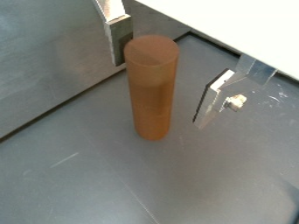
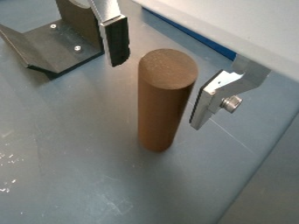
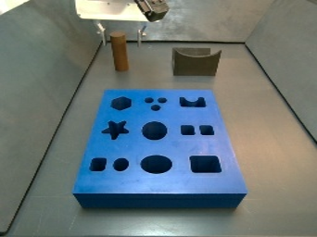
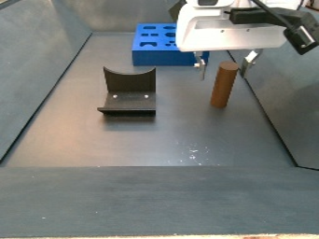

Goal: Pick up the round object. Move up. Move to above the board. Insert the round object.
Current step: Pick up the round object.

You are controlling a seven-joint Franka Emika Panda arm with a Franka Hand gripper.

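My gripper next needs to grab the brown peg by its upper end (image 3: 118, 39) (image 1: 152, 54), so that it can insert the peg into the round hole of the board.
The round object, a plain brown wooden peg (image 1: 152, 87), stands upright on the grey floor and shows in both wrist views (image 2: 163, 101). My gripper (image 1: 163, 66) is open around its top. One finger (image 2: 114, 39) stands on one side and one finger (image 2: 211, 101) on the other, each with a gap to the peg. In one side view the gripper (image 3: 120, 35) hangs over the peg (image 3: 119, 54) beyond the far end of the blue board (image 3: 155, 139). It shows likewise in a side view (image 4: 225, 62), over the peg (image 4: 223, 89), with the board (image 4: 162, 42) behind.
The dark fixture (image 3: 194, 61) with a curved notch stands on the floor beside the peg, also seen in a side view (image 4: 127, 91) and a wrist view (image 2: 47, 44). Grey walls enclose the floor; one wall (image 4: 281, 103) runs close to the peg.
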